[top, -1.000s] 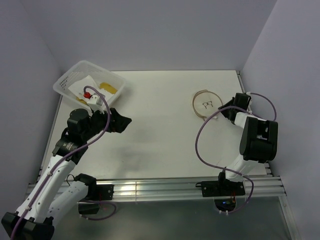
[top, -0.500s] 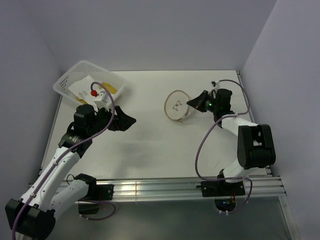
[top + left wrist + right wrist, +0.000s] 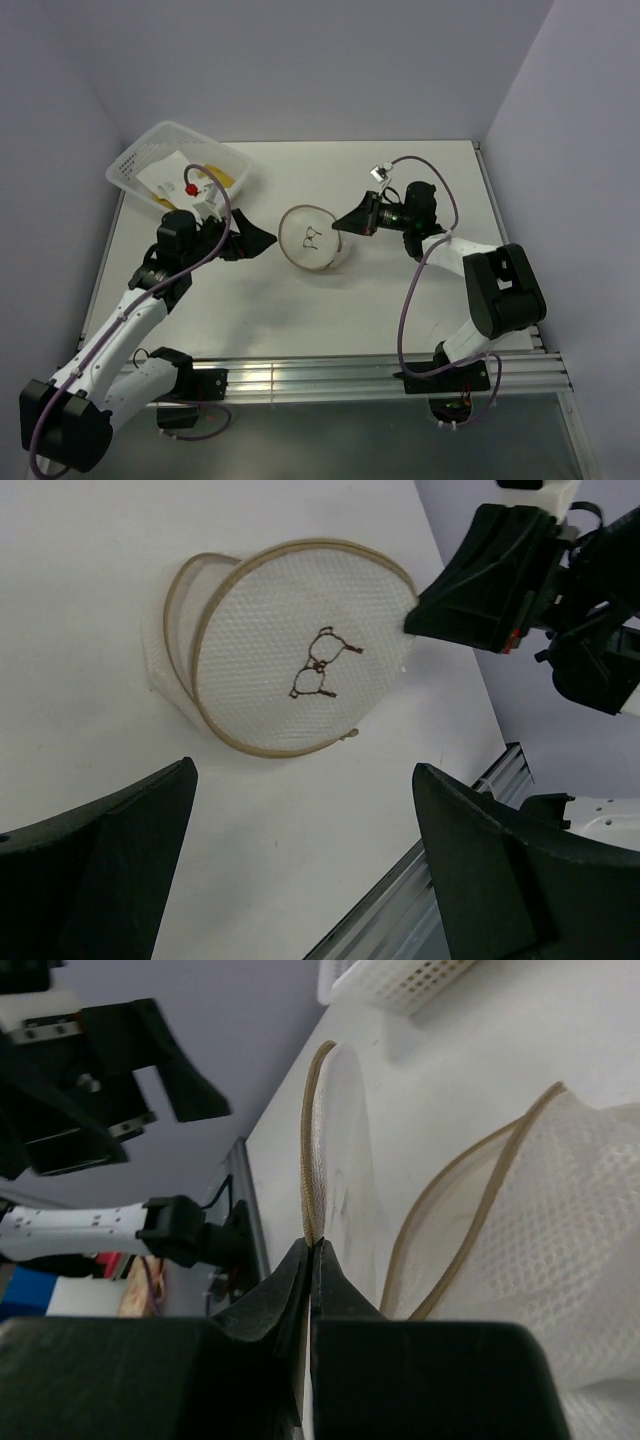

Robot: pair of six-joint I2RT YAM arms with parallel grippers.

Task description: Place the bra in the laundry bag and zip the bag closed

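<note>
I should grab the lid's tan rim (image 3: 281, 243) (image 3: 197, 677) with my left gripper next, opposite my right gripper. Then I can fold the laundry bag open for the bra.
The laundry bag (image 3: 312, 238), a round white mesh pouch with a tan hoop rim, sits near the table's middle. Its flap lid (image 3: 300, 660), marked with small dark spectacles, stands tilted up, facing my left gripper. My right gripper (image 3: 340, 225) is shut on the lid's tan rim (image 3: 312, 1140), its tips (image 3: 312, 1245) pinching the edge. The bag's body (image 3: 560, 1220) lies behind the lid. My left gripper (image 3: 262, 240) hangs open just left of the bag, nothing between its fingers (image 3: 120, 850). Yellow and white fabric (image 3: 222, 178) lies in the basket; I cannot tell whether it is the bra.
A white perforated plastic basket (image 3: 135, 160) stands at the table's back left corner, tilted against the wall. The aluminium rail (image 3: 330, 375) runs along the near edge. Purple cables loop from both arms.
My right gripper has shut on the lid's rim and dragged the bag leftward from the right side to the table's middle. My left gripper has edged right toward it.
</note>
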